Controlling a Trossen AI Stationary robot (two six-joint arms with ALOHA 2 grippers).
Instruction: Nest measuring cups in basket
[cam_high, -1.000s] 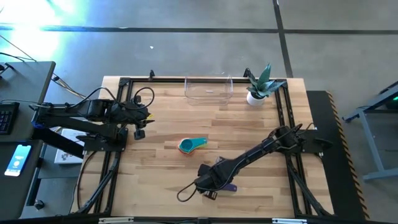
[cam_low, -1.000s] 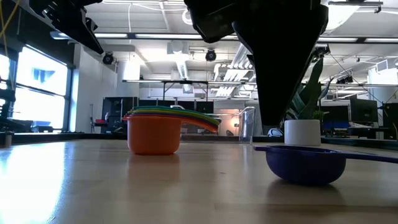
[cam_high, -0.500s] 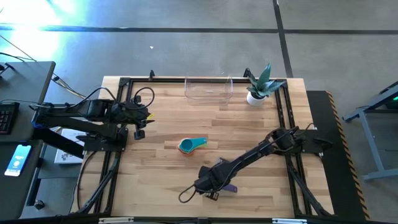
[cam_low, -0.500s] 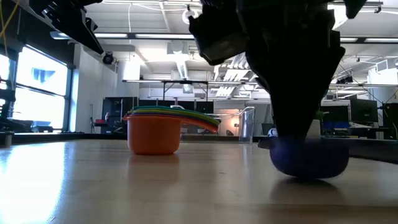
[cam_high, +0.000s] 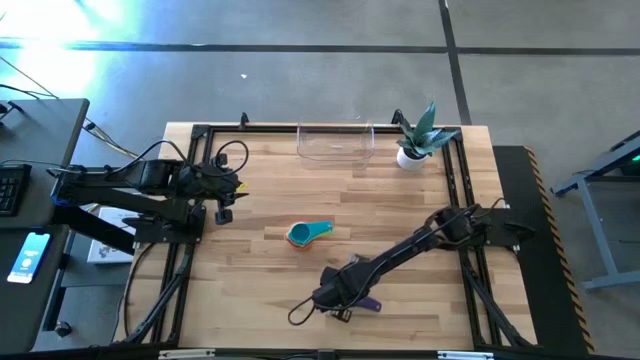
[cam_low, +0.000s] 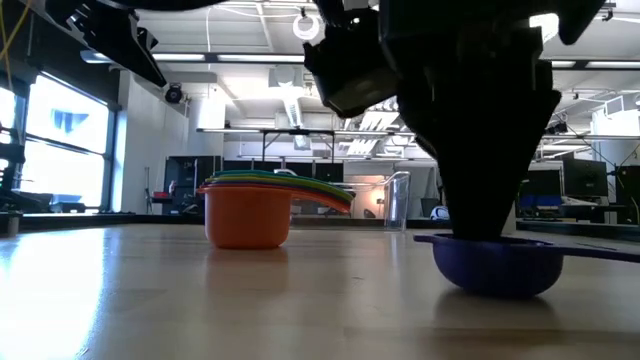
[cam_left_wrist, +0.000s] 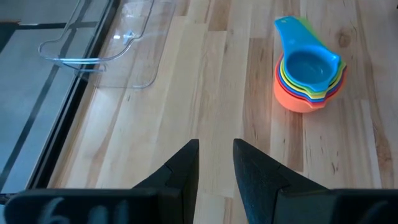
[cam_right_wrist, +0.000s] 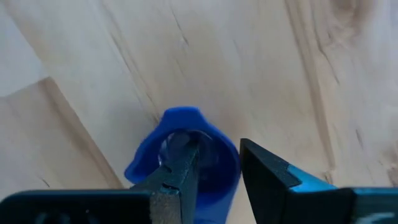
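The purple measuring cup needs to be grabbed by its bowl's rim next with my right gripper, so that it can nest into the stack of cups.
The purple measuring cup sits upright on its base near the table's near edge, also seen in the low view. My right gripper is down over it, open, one finger over the bowl and one outside the wall. The other cups are nested in a stack at mid-table, orange at the bottom and light blue on top. The clear basket stands at the far edge. My left gripper hangs open above the table's left side, away from everything. My right gripper comes at the purple cup from above, pointing down. One finger reaches into the bowl and the other stands outside the wall. I cannot tell whether either finger touches it. The cup rests upright on the table.
A small white pot with a green plant stands at the far right corner, beside the basket. Black frame rails run along the table's sides. Bare wood lies between the stack and the basket.
My right gripper has come down from just above the purple cup until its fingers straddle the cup's wall. The cup has stayed in its place on the table.
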